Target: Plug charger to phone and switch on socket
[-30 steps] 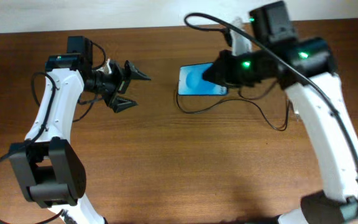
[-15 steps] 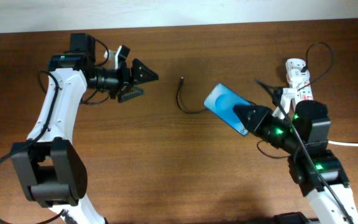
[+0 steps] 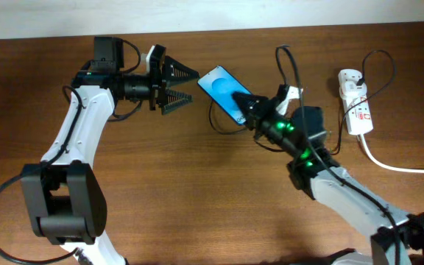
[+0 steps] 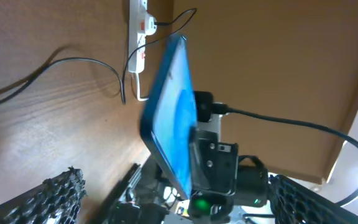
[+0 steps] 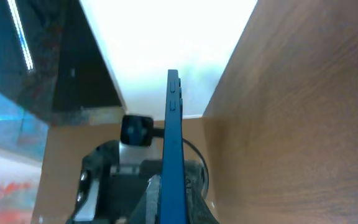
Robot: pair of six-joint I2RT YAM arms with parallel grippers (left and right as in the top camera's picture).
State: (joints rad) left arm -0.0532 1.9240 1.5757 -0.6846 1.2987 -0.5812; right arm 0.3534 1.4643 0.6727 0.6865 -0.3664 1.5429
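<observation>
The left gripper grabs the phone by its top end (image 3: 212,78) (image 4: 164,87) next, which leaves the phone's lower end free for plugging in the charger.
My right gripper (image 3: 250,112) is shut on the lower end of the phone (image 3: 223,88) and holds it tilted above the table, blue screen showing. In the right wrist view the phone (image 5: 174,137) is edge-on between the jaws (image 5: 176,208). My left gripper (image 3: 181,87) is open and empty, fingertips just left of the phone's top end. In the left wrist view the phone (image 4: 169,112) fills the middle between my spread fingers (image 4: 179,202). The charger's thin black cable (image 3: 213,124) lies on the table under the phone, and part of it shows in the left wrist view. The socket (image 3: 355,103) lies at the far right.
A thick white cord (image 3: 400,166) runs from the socket off the right edge. A thin black cable loop (image 3: 380,59) rises from the socket's top end. The socket also shows in the left wrist view (image 4: 140,31). The wall edge runs along the back of the table.
My right gripper has carried the phone lower, swung right and then back left toward the left gripper. My left gripper has moved right and up, nearer the phone.
</observation>
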